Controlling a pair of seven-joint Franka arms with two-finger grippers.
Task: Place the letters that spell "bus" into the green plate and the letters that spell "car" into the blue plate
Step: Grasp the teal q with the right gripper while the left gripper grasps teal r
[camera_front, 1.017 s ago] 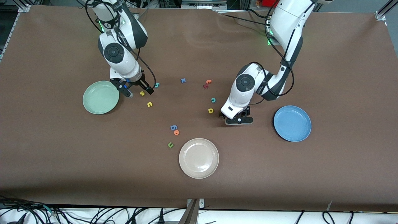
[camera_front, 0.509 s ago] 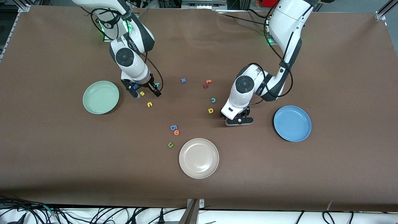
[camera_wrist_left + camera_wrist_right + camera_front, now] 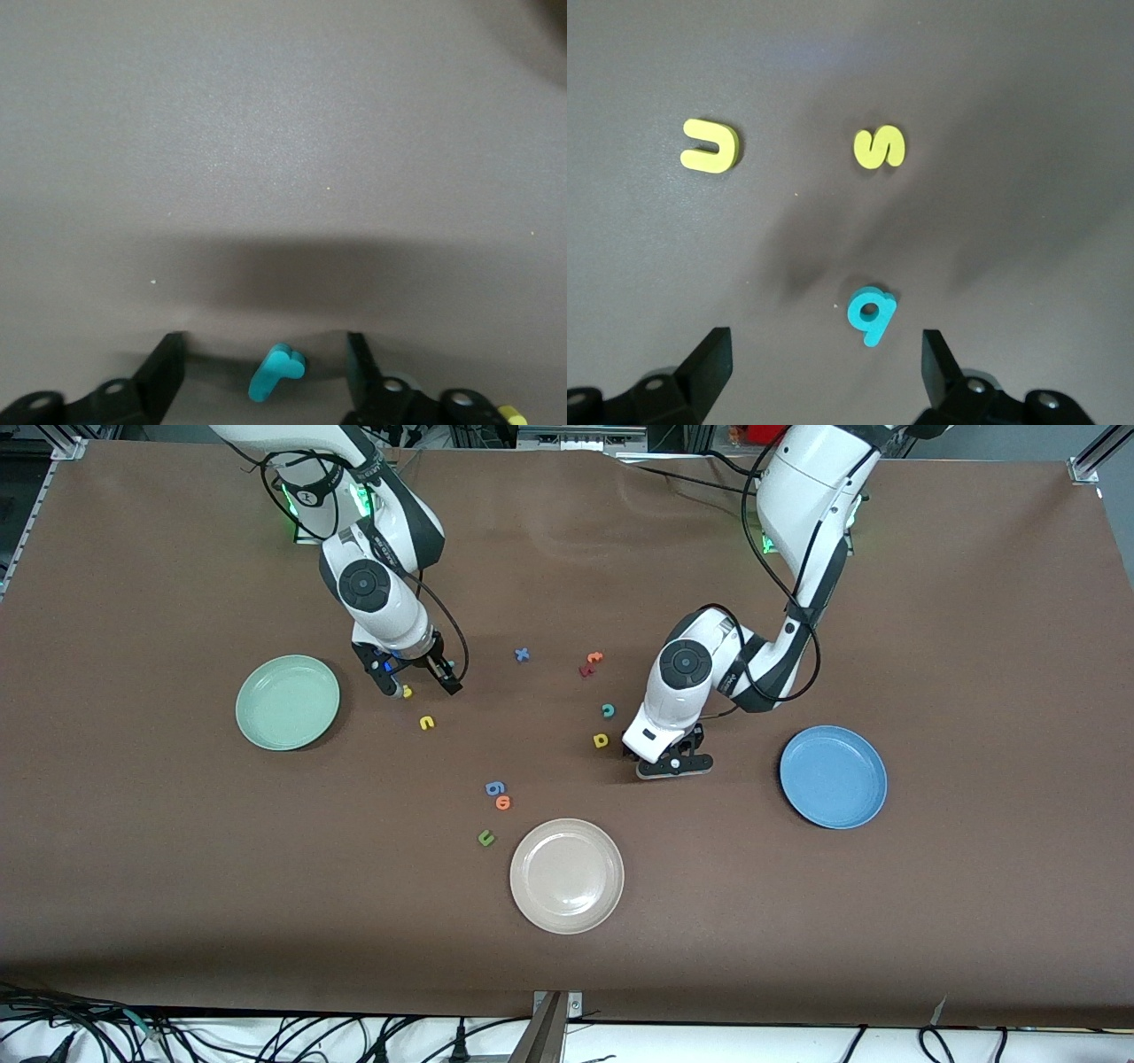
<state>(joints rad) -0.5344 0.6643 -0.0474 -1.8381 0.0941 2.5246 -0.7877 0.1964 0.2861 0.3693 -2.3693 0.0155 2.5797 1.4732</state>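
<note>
The teal "b" needs to go into the green plate for "bus", so I need to grip it next by its round bowl (image 3: 869, 309) with my right gripper.
My left gripper (image 3: 671, 764) (image 3: 264, 359) is down at the table, open, with the teal "r" (image 3: 276, 372) lying between its fingers untouched; the front view hides that letter. The yellow "a" (image 3: 601, 740) and teal "c" (image 3: 608, 710) lie beside it, toward the right arm's end. My right gripper (image 3: 423, 686) (image 3: 827, 354) hangs open just over the teal "b" (image 3: 871, 314). The yellow "s" (image 3: 879, 147) and yellow "u" (image 3: 427, 723) (image 3: 710, 146) lie close by. The green plate (image 3: 288, 702) and the blue plate (image 3: 833, 777) hold nothing.
A cream plate (image 3: 567, 875) sits nearest the front camera. Beside it lie an olive "u" (image 3: 485, 837), an orange "o" (image 3: 503, 802) and a blue "g" (image 3: 494, 787). A blue "x" (image 3: 522, 654) and orange and red letters (image 3: 591, 662) lie mid-table.
My right gripper has edged a little away from the green plate, still near the "s" and "b". My left gripper has edged slightly toward the yellow "a".
</note>
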